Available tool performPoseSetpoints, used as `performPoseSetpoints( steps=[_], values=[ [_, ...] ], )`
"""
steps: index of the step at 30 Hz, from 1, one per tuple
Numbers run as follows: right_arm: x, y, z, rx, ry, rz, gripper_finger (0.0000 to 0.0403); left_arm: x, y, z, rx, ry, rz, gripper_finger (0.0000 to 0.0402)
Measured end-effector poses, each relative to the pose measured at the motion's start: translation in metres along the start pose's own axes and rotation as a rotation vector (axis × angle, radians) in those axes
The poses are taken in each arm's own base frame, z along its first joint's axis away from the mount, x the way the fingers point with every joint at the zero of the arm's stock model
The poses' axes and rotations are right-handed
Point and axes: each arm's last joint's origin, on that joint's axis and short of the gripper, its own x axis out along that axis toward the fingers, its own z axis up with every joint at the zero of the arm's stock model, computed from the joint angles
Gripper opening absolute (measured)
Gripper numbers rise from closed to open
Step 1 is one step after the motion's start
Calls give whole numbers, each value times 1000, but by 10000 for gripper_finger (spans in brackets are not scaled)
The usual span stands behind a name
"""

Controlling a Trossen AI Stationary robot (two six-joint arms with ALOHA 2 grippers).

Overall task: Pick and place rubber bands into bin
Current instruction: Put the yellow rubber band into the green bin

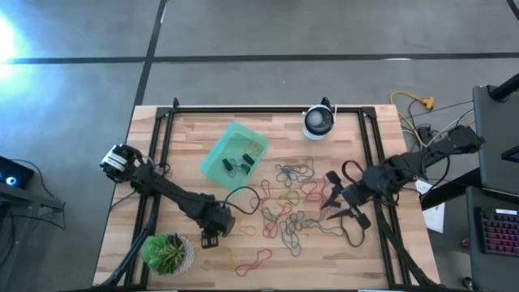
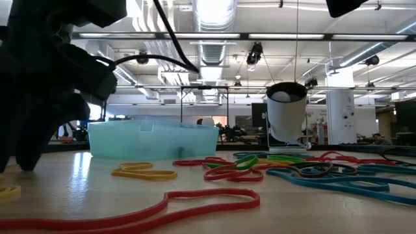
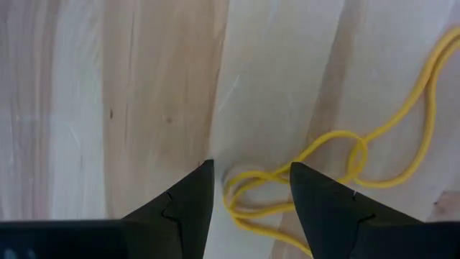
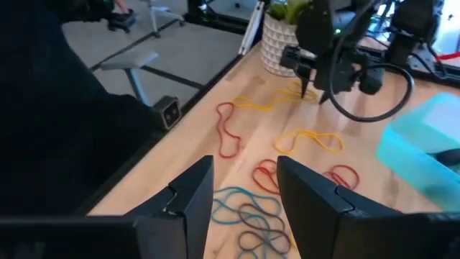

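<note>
The yellow rubber band is tangled and needs to go into the teal bin. My left gripper should next grab it by its looped end [image 3: 253,193] to carry it there.
Several rubber bands [image 1: 292,203] in red, green, yellow, grey and teal lie loose on the middle of the wooden table. The teal bin [image 1: 235,152] stands at the far left of them with a few small dark objects inside. My left gripper [image 3: 251,173] points down near the potted plant. It is open, with a finger on either side of a tangled yellow rubber band [image 3: 251,194] lying flat on the wood. My right gripper [image 4: 244,162] hangs open over the right side of the pile [image 1: 331,197], with nothing between its fingers.
A potted plant [image 1: 168,253] stands at the near left corner, close beside my left gripper. A white-and-black round device [image 1: 319,122] sits at the far edge. A long red band [image 1: 253,261] lies near the front edge, and a yellow one [image 2: 143,172] lies near the bin.
</note>
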Motion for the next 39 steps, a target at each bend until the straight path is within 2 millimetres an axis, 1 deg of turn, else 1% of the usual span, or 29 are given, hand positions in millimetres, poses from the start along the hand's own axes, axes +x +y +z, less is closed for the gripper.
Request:
performPoseSetpoints(
  steps=[11,16,18,20,25,26,27,33,35,37,39],
  values=[
    [5,3,-1,-5,17,-32,141,1,-6,-13,-2,51,21,169],
    [7,2,-2,-10,24,-33,139,2,-6,-13,-13,44,32,163],
    [8,2,-2,-9,24,-33,139,3,-6,-14,-13,43,39,148],
    [8,2,-2,-9,25,-33,138,3,-5,-15,-11,46,42,122],
    [8,2,-1,-14,14,-33,136,4,-5,-14,5,48,27,28],
    [8,2,-1,-14,12,-34,136,4,-6,-14,12,46,25,15],
    [8,2,-1,-14,13,-34,136,4,-6,-14,14,44,26,8],
    [9,2,-1,-13,17,-33,134,-1,-5,-15,21,27,49,1],
    [9,2,-1,-15,18,-33,134,-7,-5,-14,44,-9,70,1],
    [9,2,-1,-17,18,-33,134,-19,-8,-10,76,-80,61,1],
    [9,2,-1,-18,18,-33,132,-30,-8,-10,107,-131,77,1]
  ],
)
